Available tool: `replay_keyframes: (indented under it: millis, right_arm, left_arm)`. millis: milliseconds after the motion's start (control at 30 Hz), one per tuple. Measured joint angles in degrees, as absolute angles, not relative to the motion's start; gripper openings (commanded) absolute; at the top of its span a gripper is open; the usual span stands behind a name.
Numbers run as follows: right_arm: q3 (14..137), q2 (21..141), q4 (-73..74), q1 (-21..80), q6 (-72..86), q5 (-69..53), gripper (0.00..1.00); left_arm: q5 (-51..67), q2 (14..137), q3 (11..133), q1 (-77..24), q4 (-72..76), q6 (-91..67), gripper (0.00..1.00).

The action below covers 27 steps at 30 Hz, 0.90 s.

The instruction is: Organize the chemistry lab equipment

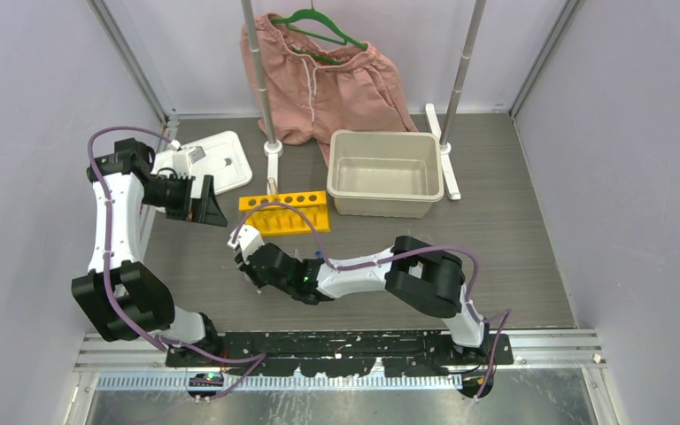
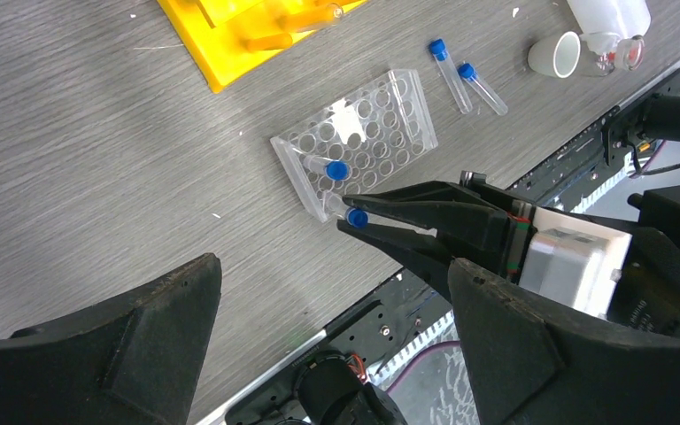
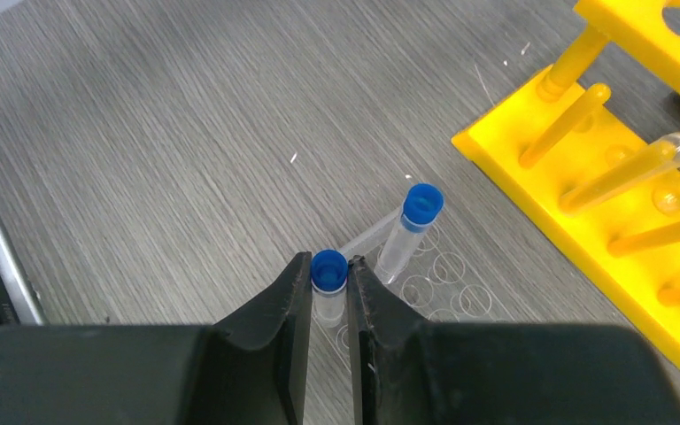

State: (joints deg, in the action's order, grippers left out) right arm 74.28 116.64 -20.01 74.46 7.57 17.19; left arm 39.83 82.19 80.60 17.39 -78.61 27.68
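Note:
The upright tube's lower end is in the rack's corner and the tube would end in that corner hole, so it is time for my right gripper to open.
My right gripper is shut on the blue cap of a small clear tube, holding it upright over a corner hole of the clear plastic grid rack. A second blue-capped tube stands tilted in that rack. In the left wrist view the rack lies near the table's front edge, with the held tube at its near corner. Two loose tubes lie beyond it. The yellow holed rack stands mid-table. My left gripper hovers open at the left, holding nothing.
A white dish, a tiny beaker and the white squeeze bottle sit by the front edge. A beige bin and a white tray stand at the back. Pink shorts hang between two poles.

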Motion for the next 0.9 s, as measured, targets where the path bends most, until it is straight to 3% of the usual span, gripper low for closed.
replay_keyframes:
  millis: [100, 267, 467, 567, 900]
  right_arm:
    - [72.5, 116.6, -21.7, 74.5, 7.4, 16.8, 0.03]
    - [71.6, 116.6, -23.4, 74.5, 7.2, 16.8, 0.21]
    - [70.9, 116.5, -23.9, 74.5, 8.0, 17.3, 0.61]
    - [69.8, 114.9, -21.1, 74.5, 9.1, 18.0, 0.74]
    - [68.8, 91.7, 3.2, 73.0, 21.6, 23.0, 0.79]
  left_arm:
    - [39.8, 82.2, 80.7, 17.4, -78.6, 27.8, 1.00]
    - [39.6, 82.2, 81.0, 17.8, -78.7, 28.2, 1.00]
    - [39.4, 82.2, 81.6, 17.9, -78.7, 28.7, 1.00]
    - [39.4, 82.2, 82.0, 17.9, -78.9, 28.7, 1.00]
    - [39.2, 81.7, 83.1, 18.0, -80.2, 28.7, 1.00]
